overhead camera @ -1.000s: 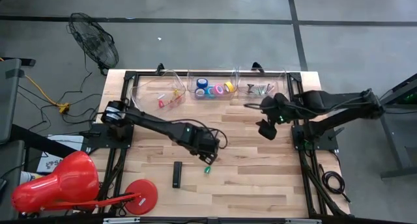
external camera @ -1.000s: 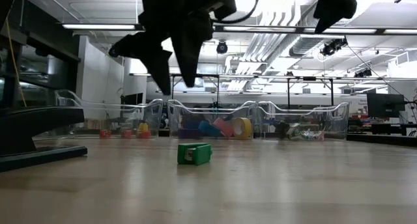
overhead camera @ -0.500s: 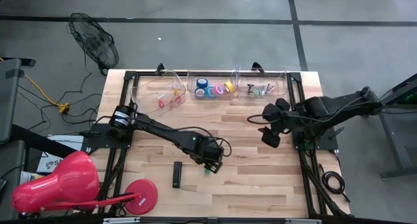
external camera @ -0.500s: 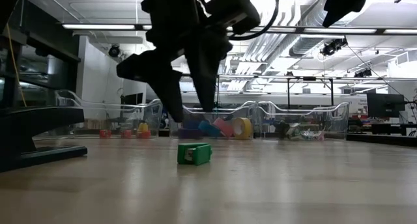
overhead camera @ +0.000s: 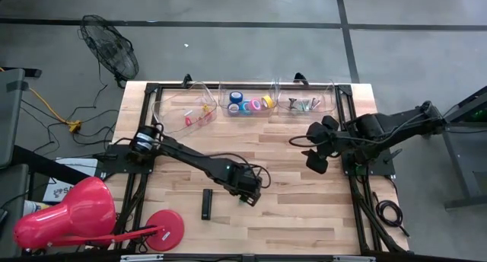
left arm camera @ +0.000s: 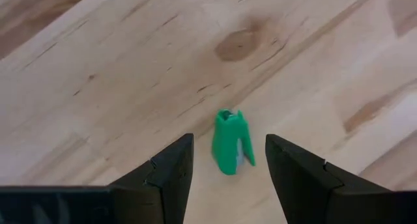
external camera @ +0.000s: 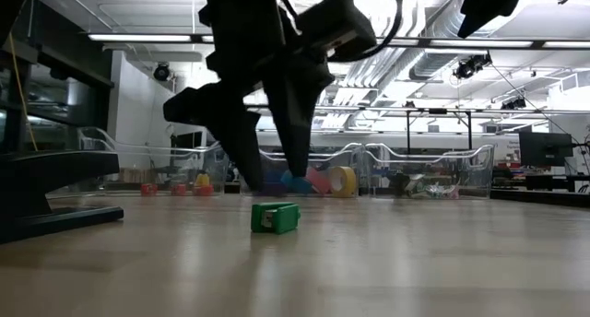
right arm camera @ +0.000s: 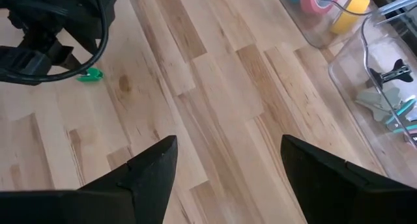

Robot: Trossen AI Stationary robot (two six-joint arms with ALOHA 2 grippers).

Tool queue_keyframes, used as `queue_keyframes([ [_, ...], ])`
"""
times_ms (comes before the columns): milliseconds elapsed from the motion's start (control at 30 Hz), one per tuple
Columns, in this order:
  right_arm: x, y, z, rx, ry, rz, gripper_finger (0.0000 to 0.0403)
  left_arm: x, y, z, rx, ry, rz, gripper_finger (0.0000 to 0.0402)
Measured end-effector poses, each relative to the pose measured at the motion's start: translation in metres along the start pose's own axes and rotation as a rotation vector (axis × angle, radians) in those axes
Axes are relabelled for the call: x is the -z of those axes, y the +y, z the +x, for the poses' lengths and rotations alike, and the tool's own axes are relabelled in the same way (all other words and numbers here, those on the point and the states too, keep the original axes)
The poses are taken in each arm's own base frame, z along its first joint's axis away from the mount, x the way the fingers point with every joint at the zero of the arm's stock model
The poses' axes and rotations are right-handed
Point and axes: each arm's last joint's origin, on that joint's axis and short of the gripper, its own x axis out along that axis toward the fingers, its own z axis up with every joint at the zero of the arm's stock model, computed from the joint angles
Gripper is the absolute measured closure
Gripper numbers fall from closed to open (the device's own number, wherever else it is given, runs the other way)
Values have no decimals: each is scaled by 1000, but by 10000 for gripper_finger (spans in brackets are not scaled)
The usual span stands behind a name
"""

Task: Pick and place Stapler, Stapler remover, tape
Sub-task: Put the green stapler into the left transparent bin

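Observation:
My left gripper's fingers are still above the green stapler (left arm camera: 229, 143), so closing now would miss. The left gripper goes lower first, then closes.
A small green stapler lies flat on the wooden table. My left gripper (overhead camera: 248, 193) (external camera: 273, 170) (left arm camera: 228, 140) hangs open just above it and a little to its far side; in the wrist view the fingers stand either side of it without touching. A black stapler (overhead camera: 206, 204) lies to the left of it. The tape rolls (overhead camera: 249, 103) (external camera: 318, 180) sit in the middle clear bin at the far edge. My right gripper (overhead camera: 316, 157) (right arm camera: 228, 142) waits open, raised over the table's right part.
Three clear bins line the far edge: the left bin (overhead camera: 194, 113) holds small red pieces, the right bin (overhead camera: 304, 104) metal clips. A red disc on a rod (overhead camera: 163, 230) sits at the near left corner. Bare wood (overhead camera: 304, 209) lies right of the green stapler.
My left gripper has moved toward the near edge and a little right, and come down over the green stapler, staying open. My right gripper has shifted slightly toward the near edge and then held still. The green stapler and the black stapler have not moved.

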Motion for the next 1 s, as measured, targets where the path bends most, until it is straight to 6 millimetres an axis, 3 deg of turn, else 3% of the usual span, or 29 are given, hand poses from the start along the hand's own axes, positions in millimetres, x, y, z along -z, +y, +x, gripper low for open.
queue_keyframes([
  [600, 0, 0, 0, 7, -6, 0, 139, 7, -4, 7, 11, -19, 53, 215],
  [1000, -1, 0, 0, 17, -14, 1, 139, 15, -6, 31, -10, 3, 81, 215],
])
